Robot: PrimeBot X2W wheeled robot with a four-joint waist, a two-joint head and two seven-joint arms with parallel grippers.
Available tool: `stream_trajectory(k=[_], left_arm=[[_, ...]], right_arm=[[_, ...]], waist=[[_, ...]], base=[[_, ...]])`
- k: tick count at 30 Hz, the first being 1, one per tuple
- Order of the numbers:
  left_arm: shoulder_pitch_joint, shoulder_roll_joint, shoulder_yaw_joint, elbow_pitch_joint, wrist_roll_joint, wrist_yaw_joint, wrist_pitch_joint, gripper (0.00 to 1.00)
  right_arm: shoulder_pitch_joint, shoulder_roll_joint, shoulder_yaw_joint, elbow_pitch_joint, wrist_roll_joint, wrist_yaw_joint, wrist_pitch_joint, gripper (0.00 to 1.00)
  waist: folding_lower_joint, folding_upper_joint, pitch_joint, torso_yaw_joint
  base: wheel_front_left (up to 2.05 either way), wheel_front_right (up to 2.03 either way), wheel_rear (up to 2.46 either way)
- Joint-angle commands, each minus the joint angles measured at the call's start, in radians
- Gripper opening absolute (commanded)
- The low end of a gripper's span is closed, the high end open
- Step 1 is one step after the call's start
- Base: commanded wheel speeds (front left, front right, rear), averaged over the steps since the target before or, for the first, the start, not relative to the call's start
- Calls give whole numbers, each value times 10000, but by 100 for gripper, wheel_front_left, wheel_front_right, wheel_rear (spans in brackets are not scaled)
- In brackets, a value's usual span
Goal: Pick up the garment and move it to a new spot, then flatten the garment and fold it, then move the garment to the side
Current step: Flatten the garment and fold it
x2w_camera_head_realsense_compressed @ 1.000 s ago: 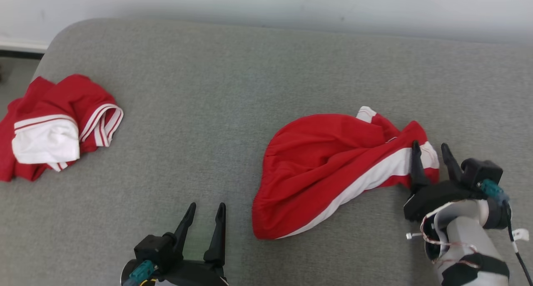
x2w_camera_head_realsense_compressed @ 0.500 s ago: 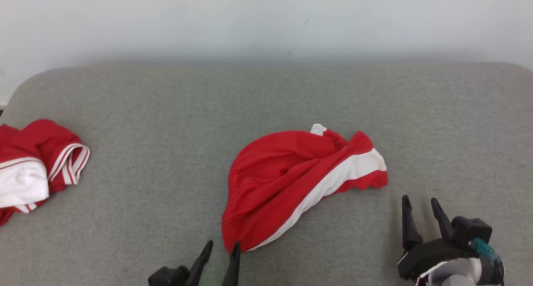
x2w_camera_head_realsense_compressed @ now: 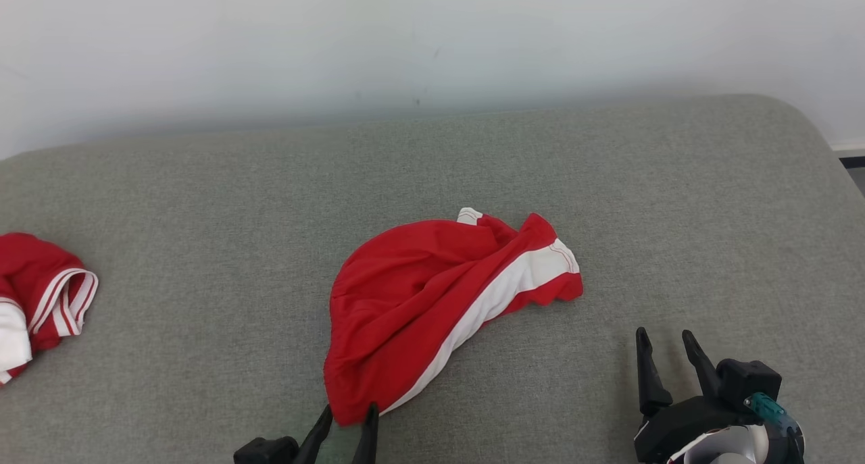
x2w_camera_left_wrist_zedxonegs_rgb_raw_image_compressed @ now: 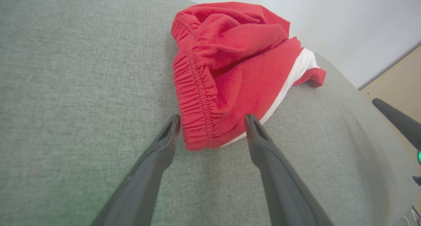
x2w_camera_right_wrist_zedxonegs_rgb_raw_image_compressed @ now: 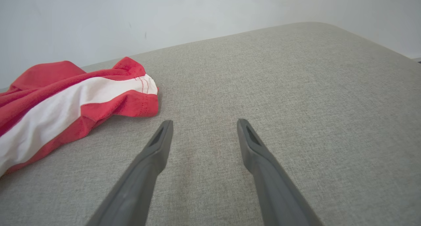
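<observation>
The garment lies slack and crumpled (x2w_camera_head_realsense_compressed: 422, 290) with its striped hem end raised, so my right gripper grips the garment by the white-edged corner (x2w_camera_head_realsense_compressed: 567, 256) next.
The garment (x2w_camera_head_realsense_compressed: 432, 295) is a pair of red shorts with a white side stripe, lying crumpled in the middle of the grey padded surface (x2w_camera_head_realsense_compressed: 608, 194). My left gripper (x2w_camera_head_realsense_compressed: 349, 413) is open at the garment's near corner. In the left wrist view the elastic waistband end (x2w_camera_left_wrist_zedxonegs_rgb_raw_image_compressed: 197, 120) lies between the left gripper's (x2w_camera_left_wrist_zedxonegs_rgb_raw_image_compressed: 212, 117) spread fingers. My right gripper (x2w_camera_head_realsense_compressed: 663, 333) stands open over bare fabric, to the right of and nearer than the striped leg hem (x2w_camera_right_wrist_zedxonegs_rgb_raw_image_compressed: 131, 97). Nothing lies between the right gripper's (x2w_camera_right_wrist_zedxonegs_rgb_raw_image_compressed: 203, 121) fingers.
A second red and white garment (x2w_camera_head_realsense_compressed: 40, 295) lies bunched at the far left edge of the surface. A pale wall (x2w_camera_head_realsense_compressed: 432, 38) runs behind. The surface's rounded corner (x2w_camera_head_realsense_compressed: 821, 140) falls away at the right. One right-gripper finger (x2w_camera_left_wrist_zedxonegs_rgb_raw_image_compressed: 398, 120) shows in the left wrist view.
The camera has swung to the right. My right gripper has drawn back from the garment's striped hem, which now lies free. My left gripper has come up to the waistband corner.
</observation>
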Motion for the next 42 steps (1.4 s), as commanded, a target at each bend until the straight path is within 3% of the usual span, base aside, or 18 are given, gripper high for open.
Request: stream_trajectory(k=[1, 5, 6, 7, 12, 19, 22, 29, 37, 41, 42], left_arm=[[-60, 10, 64, 102, 123, 11, -35, 100], [-169, 1, 292, 9, 250, 11, -35, 100], [-158, 6, 262, -80, 260, 12, -35, 38], [-183, 13, 256, -149, 247, 12, -35, 0], [-420, 13, 171, -591, 387, 11, -35, 0], [-698, 9, 816, -1802, 536, 11, -35, 0], [-964, 10, 1151, -1657, 780, 11, -35, 0], [-2126, 174, 2092, -80, 1549, 97, -35, 0], [-3470, 522, 2523, 2480, 2126, 906, -34, 0], [-3779, 529, 2831, 3101, 2133, 1314, -33, 0], [-3818, 530, 2879, 3173, 2194, 1418, -33, 8]], right_arm=[[15, -32, 21, -10, 60, -23, -6, 100], [1, -42, 3, -31, 119, -23, -6, 100], [-14, -39, -13, -69, 131, -23, -6, 100], [-25, -27, -26, -81, 135, -23, -6, 100], [-64, 48, -32, -105, 143, -23, -6, 100], [-129, 104, -50, -92, 228, -23, -6, 100], [-201, 126, 22, -58, 251, -23, -6, 100], [-414, 175, 254, -76, 350, -23, -6, 100], [-607, 158, 286, -95, 416, -23, -6, 100], [-584, 174, 229, -112, 439, -23, -6, 100], [-559, 176, 215, -120, 443, -23, -6, 100]], waist=[[1, 0, 42, -86], [1, 0, 108, -116], [1, 0, 154, -97], [1, 0, 182, -80], [1, 0, 314, 32], [1, 0, 476, 106], [1, 0, 562, 46], [1, 0, 959, -352], [1, 0, 1393, -969], [1, 0, 1399, -1123], [1, 0, 1379, -1139]], base=[[0, 0, 0], [0, 0, 0], [0, 0, 0], [0, 0, 0], [0, 0, 0], [0, 0, 0], [0, 0, 0], [0, 0, 0], [0, 0, 0], [0, 0, 0], [0, 0, 0]])
